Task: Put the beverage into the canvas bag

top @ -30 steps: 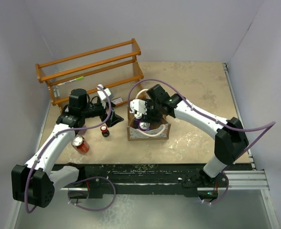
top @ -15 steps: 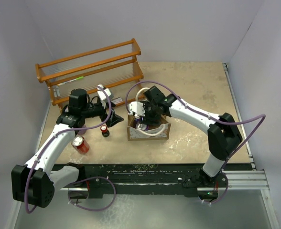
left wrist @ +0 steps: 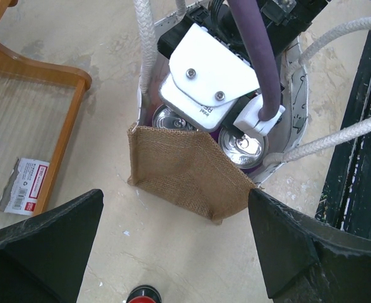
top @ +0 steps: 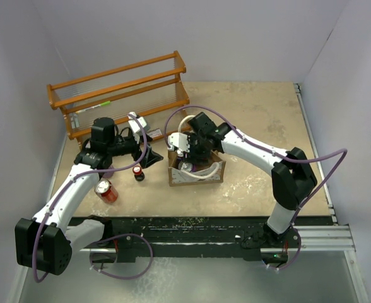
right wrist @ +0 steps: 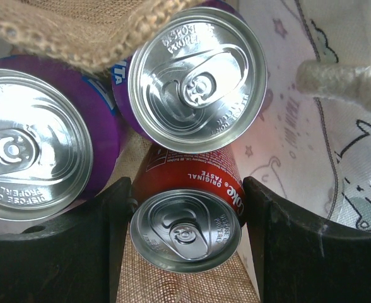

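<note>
I can open my right gripper now, because the red Coke can (right wrist: 185,230) is low inside the bag, beside the purple cans and above the bag's burlap bottom.
The canvas bag (top: 198,175) stands upright at mid-table, tan burlap outside (left wrist: 185,167), pale printed lining (right wrist: 299,145), white rope handles. My right gripper (top: 187,156) reaches down into it and is shut on a red Coke can (right wrist: 185,230), held upright between both fingers above the bag's burlap floor. Two purple cans (right wrist: 197,79) (right wrist: 28,145) stand in the bag beside it. My left gripper (top: 153,158) is open and empty just left of the bag; its fingers (left wrist: 47,252) frame the bag's corner without touching it.
A red can (top: 106,191) stands upright at the left. A small dark can (top: 138,173) with a red top stands near the left gripper. A wooden rack (top: 119,88) lines the back left. A paper label (left wrist: 26,184) lies by the rack.
My right gripper has shifted a little to the left and lower into the bag with the red can. The left arm has not moved.
</note>
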### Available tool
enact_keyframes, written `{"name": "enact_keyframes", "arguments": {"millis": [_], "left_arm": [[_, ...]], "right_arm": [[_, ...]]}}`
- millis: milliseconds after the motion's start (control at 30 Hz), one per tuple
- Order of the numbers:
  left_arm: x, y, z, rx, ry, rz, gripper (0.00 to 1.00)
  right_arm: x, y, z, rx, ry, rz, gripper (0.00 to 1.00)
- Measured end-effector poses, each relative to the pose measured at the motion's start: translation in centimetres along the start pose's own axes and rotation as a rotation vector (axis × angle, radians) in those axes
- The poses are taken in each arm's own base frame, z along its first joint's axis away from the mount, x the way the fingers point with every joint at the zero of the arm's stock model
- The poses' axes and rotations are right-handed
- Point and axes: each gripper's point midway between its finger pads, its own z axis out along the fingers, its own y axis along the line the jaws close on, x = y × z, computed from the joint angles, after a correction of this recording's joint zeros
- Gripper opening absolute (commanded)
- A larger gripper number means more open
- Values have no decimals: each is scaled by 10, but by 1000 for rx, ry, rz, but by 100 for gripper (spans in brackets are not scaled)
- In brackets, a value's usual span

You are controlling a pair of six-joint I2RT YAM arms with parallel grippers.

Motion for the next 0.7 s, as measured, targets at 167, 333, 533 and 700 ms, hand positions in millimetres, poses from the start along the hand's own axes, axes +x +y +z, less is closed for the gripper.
{"name": "enact_keyframes", "arguments": {"millis": [167,333,533,700], "left_arm": [[-1,0,-1,-1,-4,12,99],[-2,-1,-1,-1,-5,14,100],[-2,-1,-2,-1,-5,14,100],[-2,-1,-2,-1,-5,16,100]], "right_arm": [[-1,-1,0,3,-3,12,58],[-1,-1,0,5,-5,23,66],[-3,-1,0,10,-9,35,77],[-13,-13,-3,57,-51,26,86]]}}
